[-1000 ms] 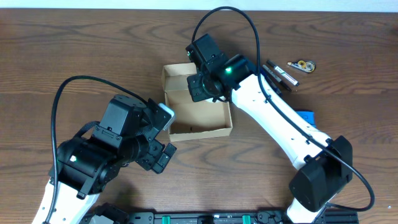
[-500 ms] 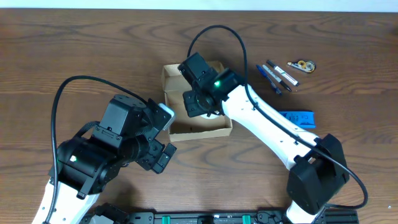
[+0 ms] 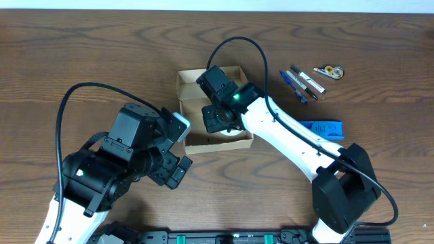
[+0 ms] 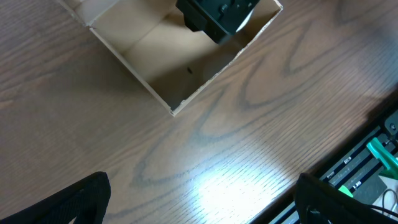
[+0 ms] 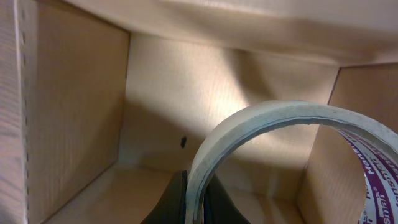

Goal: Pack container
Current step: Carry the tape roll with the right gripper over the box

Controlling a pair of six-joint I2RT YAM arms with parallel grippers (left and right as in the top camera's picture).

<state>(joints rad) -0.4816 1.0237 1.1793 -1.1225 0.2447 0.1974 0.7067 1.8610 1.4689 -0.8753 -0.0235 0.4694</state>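
I should open my right gripper and release the roll of tape (image 5: 273, 134) now. It would end up inside the box, because the box's bare bottom is below.
The container is an open tan cardboard box (image 3: 192, 141) in the middle of the table, its flap lid folded back at the far side; it also shows in the left wrist view (image 4: 143, 46) and fills the right wrist view (image 5: 74, 118). My right gripper (image 3: 220, 124) is down inside the box, shut on a roll of tape (image 5: 273, 134), whose rim sits between the two fingers (image 5: 196, 199). My left gripper (image 4: 199, 205) is open and empty over bare table, a little in front and to the left of the box.
Several pens (image 3: 302, 85) lie to the right of the box. A small tape dispenser (image 3: 329, 70) lies beyond them. A blue flat packet (image 3: 324, 129) lies at the right. The table's front edge and a black rail (image 4: 367, 168) are close to my left gripper.
My right arm has moved left and toward the front, lowering the tape roll into the box. The left arm has not moved.
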